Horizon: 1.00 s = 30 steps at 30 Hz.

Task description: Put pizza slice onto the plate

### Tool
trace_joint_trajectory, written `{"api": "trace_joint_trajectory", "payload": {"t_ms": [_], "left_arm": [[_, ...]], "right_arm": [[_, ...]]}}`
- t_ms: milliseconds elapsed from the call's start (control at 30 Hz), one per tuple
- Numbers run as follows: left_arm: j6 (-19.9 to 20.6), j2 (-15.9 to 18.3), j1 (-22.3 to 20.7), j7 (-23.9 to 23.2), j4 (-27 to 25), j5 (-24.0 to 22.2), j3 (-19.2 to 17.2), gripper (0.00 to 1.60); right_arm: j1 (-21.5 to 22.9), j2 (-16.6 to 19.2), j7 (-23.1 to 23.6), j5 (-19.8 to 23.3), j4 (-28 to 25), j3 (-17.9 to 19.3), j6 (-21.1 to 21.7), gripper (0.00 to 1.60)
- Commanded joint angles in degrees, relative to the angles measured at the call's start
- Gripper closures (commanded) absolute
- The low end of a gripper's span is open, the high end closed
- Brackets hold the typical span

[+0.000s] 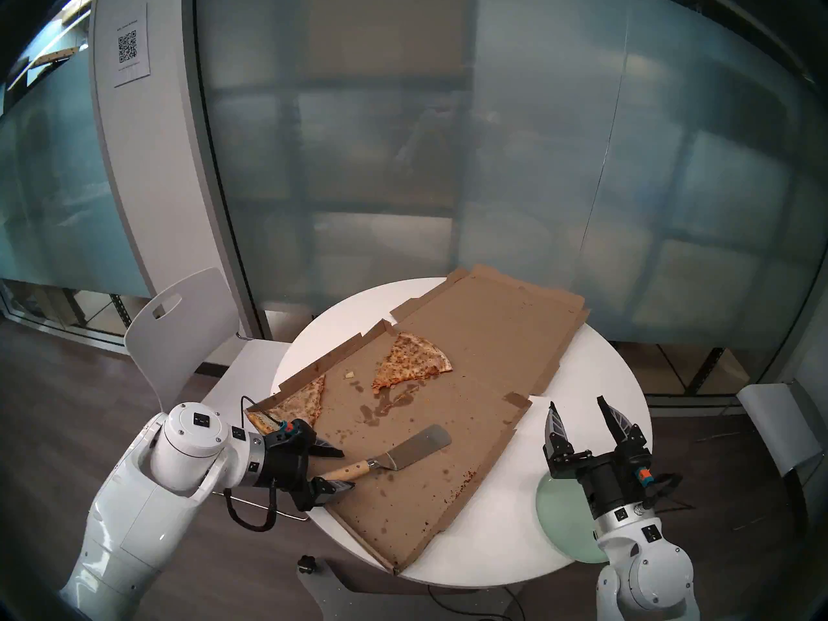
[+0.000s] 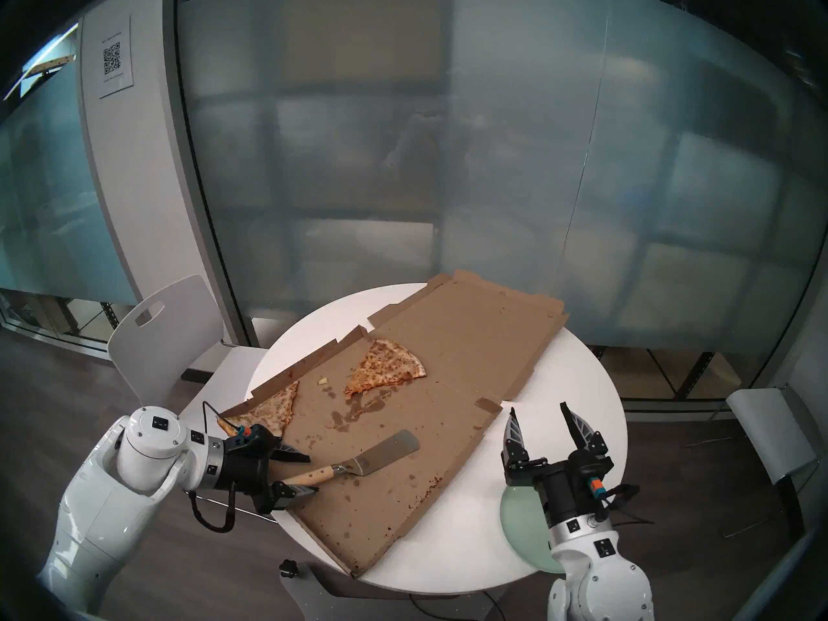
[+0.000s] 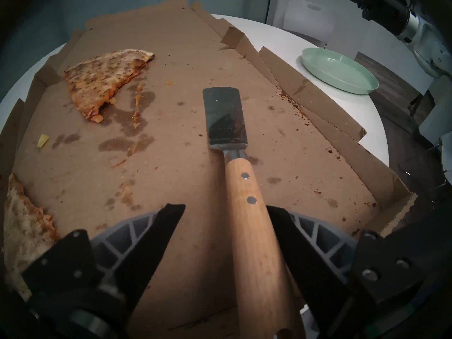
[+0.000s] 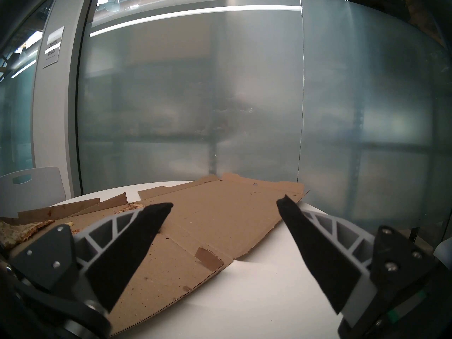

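My left gripper picks up the spatula by the thick wooden handle [image 1: 350, 471] next, since the spatula's wide metal blade [image 1: 419, 446] lies flat against the cardboard.
The pizza slice [image 1: 300, 402], long, pale and speckled, lies in the left corner of the open box, just beyond my left gripper; the left wrist view shows it at bottom left [image 3: 22, 223]. The mint-green plate [image 1: 562, 517] sits at the table's near right edge, partly hidden under my right arm, and shows whole in the left wrist view [image 3: 340, 71]. My left gripper [image 1: 344, 469] is open, its fingers on either side of the wooden handle of a metal spatula [image 3: 244, 208] that lies on the box floor. My right gripper [image 1: 577, 402] is open, empty and raised above the plate.
A wider orange slice [image 1: 412, 360] lies mid-box. The flattened cardboard box [image 1: 484, 338] covers most of the round white table [image 1: 493, 539], with grease stains and crumbs. White chairs stand at the left [image 1: 179, 329] and right [image 1: 779, 427]. A frosted glass wall is behind.
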Motion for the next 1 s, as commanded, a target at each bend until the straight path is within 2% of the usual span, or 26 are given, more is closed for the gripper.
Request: {"api": "trace_joint_trajectory", "payload": {"t_ms": [0, 33, 100, 133, 167, 233, 333, 367, 500, 567, 700, 967], "left_arm": [[-0.45, 0.54, 0.63, -0.28, -1.11, 0.23, 0.10, 0.36], [-0.50, 0.53, 0.72, -0.28, -1.14, 0.25, 0.10, 0.41], [-0.54, 0.53, 0.83, -0.26, -1.17, 0.28, 0.08, 0.65], [-0.58, 0.59, 0.83, -0.26, -1.21, 0.36, 0.14, 0.69], [-0.59, 0.61, 0.85, -0.26, -1.24, 0.38, 0.15, 0.82], [-0.57, 0.70, 0.83, -0.30, -1.33, 0.47, 0.24, 0.88], [-0.46, 0.83, 0.83, -0.40, -1.51, 0.56, 0.35, 0.89], [-0.44, 0.84, 0.86, -0.41, -1.56, 0.54, 0.34, 1.02], [-0.39, 0.84, 1.29, -0.41, -2.11, 0.43, 0.12, 1.30], [-0.76, 0.50, 1.79, 0.18, -2.35, 0.41, -0.31, 1.60], [-0.68, 0.52, 1.97, 0.18, -3.03, 0.07, -1.18, 1.60], [-1.39, -1.33, 3.35, 1.72, -4.39, -2.46, -5.46, 1.60]], "right_arm": [[0.10, 0.15, 0.11, -0.05, -1.24, 0.01, -0.19, 0.00], [0.10, 0.15, 0.11, -0.05, -1.24, 0.01, -0.19, 0.00], [0.10, 0.15, 0.11, -0.05, -1.24, 0.01, -0.19, 0.00], [0.10, 0.15, 0.11, -0.05, -1.24, 0.01, -0.19, 0.00], [0.10, 0.15, 0.11, -0.05, -1.24, 0.01, -0.19, 0.00], [0.10, 0.15, 0.11, -0.05, -1.24, 0.01, -0.19, 0.00], [0.10, 0.15, 0.11, -0.05, -1.23, 0.01, -0.19, 0.00], [0.10, 0.15, 0.11, -0.05, -1.23, 0.01, -0.19, 0.00], [0.10, 0.15, 0.11, -0.05, -1.23, 0.01, -0.19, 0.00], [0.10, 0.15, 0.11, -0.05, -1.23, 0.01, -0.19, 0.00], [0.11, 0.15, 0.11, -0.05, -1.23, 0.01, -0.20, 0.00], [0.12, 0.15, 0.11, -0.05, -1.20, 0.01, -0.21, 0.00]]}}
